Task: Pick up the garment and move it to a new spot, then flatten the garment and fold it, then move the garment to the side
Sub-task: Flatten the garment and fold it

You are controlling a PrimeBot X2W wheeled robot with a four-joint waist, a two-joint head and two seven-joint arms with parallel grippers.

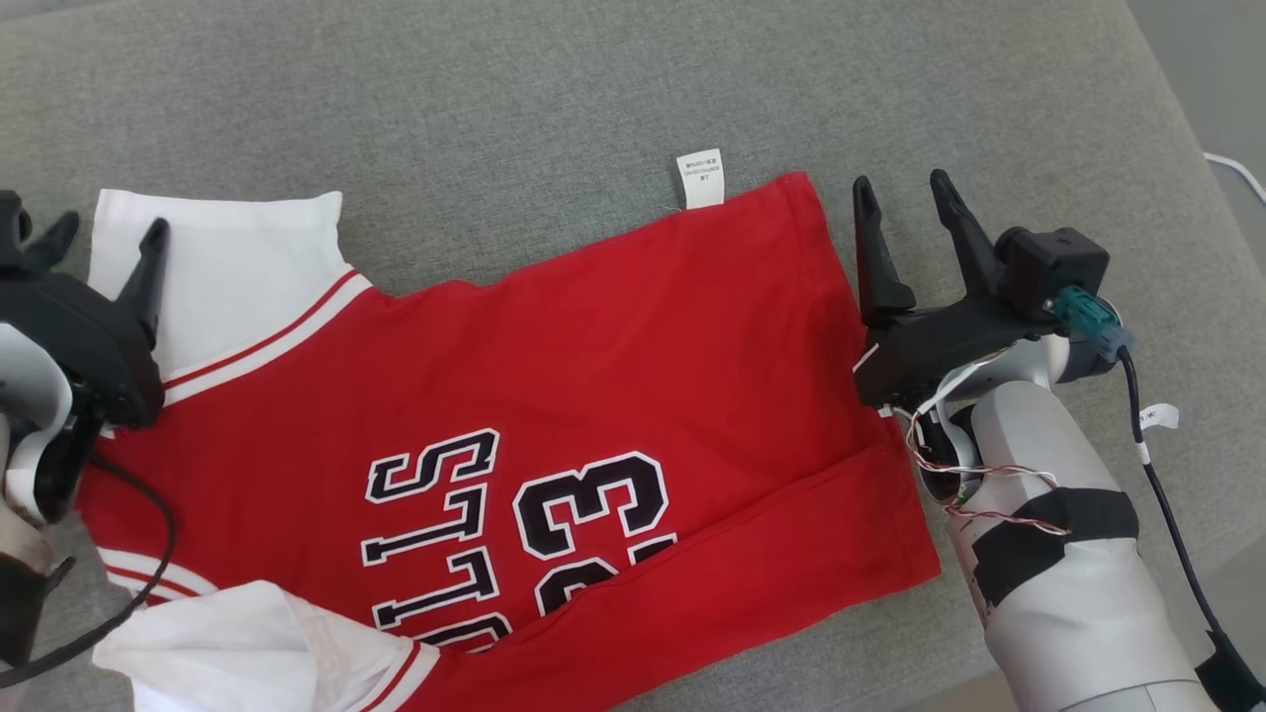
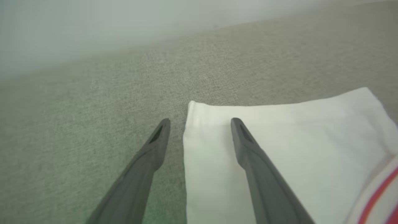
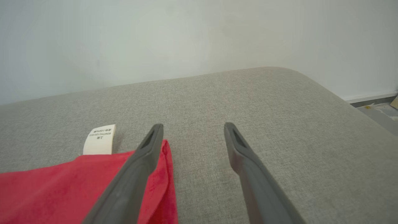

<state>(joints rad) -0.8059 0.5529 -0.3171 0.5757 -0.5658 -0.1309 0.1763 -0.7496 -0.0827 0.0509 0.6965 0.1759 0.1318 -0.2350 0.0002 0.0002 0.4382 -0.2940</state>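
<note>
I need to grab the jersey next with my right gripper by its hem corner [image 1: 800,188], where the hem's edge stands up, because the jersey's red body [image 1: 665,344] lies flat.
The garment [image 1: 593,396] is a red jersey with white sleeves and black-and-white lettering, spread on the grey cushion [image 1: 495,89]. Its near side is folded over, and a white care label [image 1: 699,178] sticks out at the far edge. My left gripper [image 1: 104,232] stands open over the far white sleeve [image 2: 279,140], one finger over the sleeve and one over the cushion. My right gripper [image 1: 905,193] stands open at the jersey's far right corner [image 3: 161,168], one finger above the red cloth, the other over bare cushion. Neither holds anything.
The cushion's rounded right edge [image 1: 1177,129] drops off to a pale floor with a white cable [image 1: 1236,168]. A pale wall [image 3: 186,37] stands behind the cushion. Bare cushion lies beyond the jersey.
</note>
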